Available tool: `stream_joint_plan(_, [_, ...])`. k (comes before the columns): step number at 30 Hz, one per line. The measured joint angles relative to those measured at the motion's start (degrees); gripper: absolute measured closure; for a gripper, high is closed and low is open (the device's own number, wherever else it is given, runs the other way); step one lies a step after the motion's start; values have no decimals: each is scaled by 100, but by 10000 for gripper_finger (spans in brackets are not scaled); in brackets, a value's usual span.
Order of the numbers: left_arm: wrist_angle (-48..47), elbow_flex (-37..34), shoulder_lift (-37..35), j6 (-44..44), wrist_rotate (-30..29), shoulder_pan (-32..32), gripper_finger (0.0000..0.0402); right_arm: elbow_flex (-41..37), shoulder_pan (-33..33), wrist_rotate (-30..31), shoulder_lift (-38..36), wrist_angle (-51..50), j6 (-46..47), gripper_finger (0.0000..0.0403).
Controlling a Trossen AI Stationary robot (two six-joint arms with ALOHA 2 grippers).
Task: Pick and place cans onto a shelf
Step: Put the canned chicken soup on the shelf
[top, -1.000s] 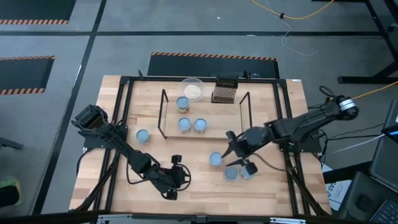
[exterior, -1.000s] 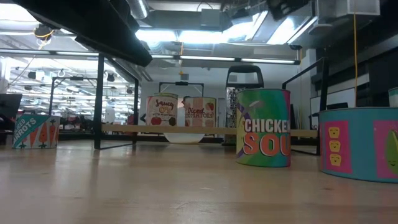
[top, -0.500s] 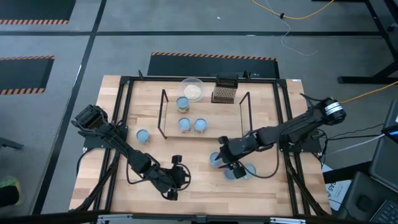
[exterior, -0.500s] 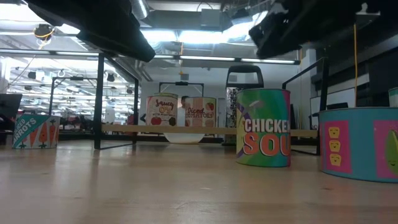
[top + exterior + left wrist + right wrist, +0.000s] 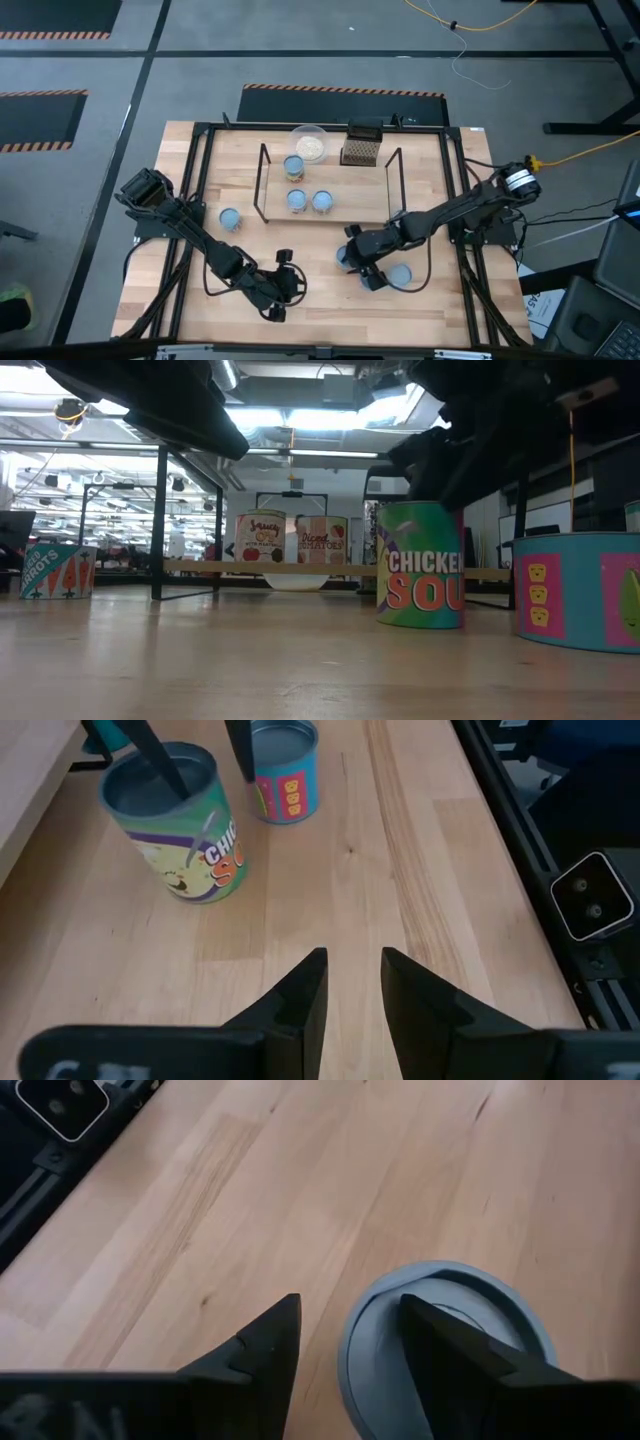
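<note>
The green soup can's round top is wider than the open fingers. My right gripper needs to grab the can by its thin raised rim next.
My right gripper is open and low over a green soup can that stands upright on the table in front of the shelf. One finger is over the can's pale top and the other is outside its wall. A blue can stands just beyond it. Three cans stand on the shelf board, and one can stands on the table left of the shelf. My left gripper is open and empty near the table's front edge. My right gripper comes at the green can from above, slanting from the table's right. One finger reaches onto the can's top and the other stands beside its wall, with the rim between them. I cannot tell whether either finger touches the can.
A clear bowl and a dark mesh box stand behind the shelf. Another can stands right of the gripper. Black rails run along the table's sides. There is bare wood between the two grippers.
My right gripper has gone toward the table's left edge and down, from above the cans at the near right to the green soup can. It now shows right above that can in the low view.
</note>
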Motion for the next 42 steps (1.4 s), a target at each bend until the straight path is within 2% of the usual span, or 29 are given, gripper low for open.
stream_joint_plan(4, [1, 0, 0, 2, 0, 0, 312, 2, 0, 3, 52, 82, 0, 241])
stream_joint_plan(11, [1, 0, 0, 2, 0, 0, 312, 2, -9, 26, 60, 123, 0, 297])
stream_joint_plan(16, [1, 0, 0, 2, 0, 0, 312, 0, -9, 275, 61, 113, 4, 327])
stream_joint_plan(29, [1, 0, 0, 4, 0, 0, 312, -2, -9, 280, 61, 101, 7, 340])
stream_joint_plan(37, [1, 0, 0, 7, 0, 0, 312, -2, -9, 275, 61, 103, 7, 391])
stream_joint_plan(42, [1, 0, 0, 7, 0, 0, 312, -2, -9, 276, 64, 103, 9, 386])
